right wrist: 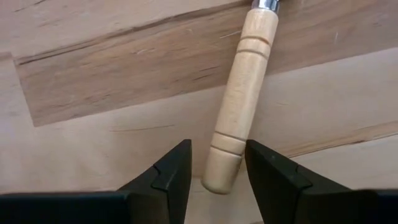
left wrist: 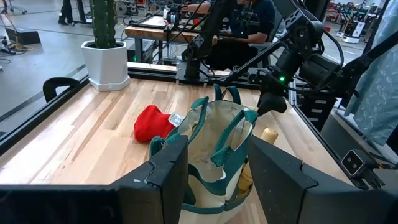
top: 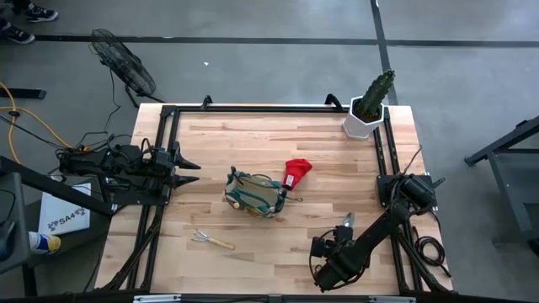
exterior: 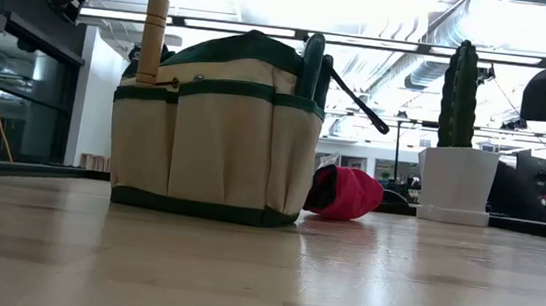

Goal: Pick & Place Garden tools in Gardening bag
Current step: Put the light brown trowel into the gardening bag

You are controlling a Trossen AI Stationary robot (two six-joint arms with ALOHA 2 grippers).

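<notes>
My right gripper has its fingertips on either side of the wooden handle's end [right wrist: 222, 165] in the right wrist view, so it needs to close on it now.
The tan gardening bag [top: 253, 194] with green trim stands upright on its base at the table's middle; a wooden handle [exterior: 154, 36] and dark handles [exterior: 313, 64] stick up out of it. The red glove-like piece [top: 296, 172] lies right behind it. A hand rake [top: 210, 240] lies flat near the front. A wooden-handled trowel [top: 347, 224] lies flat at the front right. My right gripper [right wrist: 217, 155] points down over it, open, its fingers on either side of the handle's free end [right wrist: 222, 174] with gaps showing. My left gripper [top: 192, 168] waits open at the table's left edge.
A cactus in a white pot [top: 365, 108] stands at the far right corner. A black frame rail [top: 253, 108] runs round the table's edges. Bare wood lies between the bag and the trowel and along the far side.
</notes>
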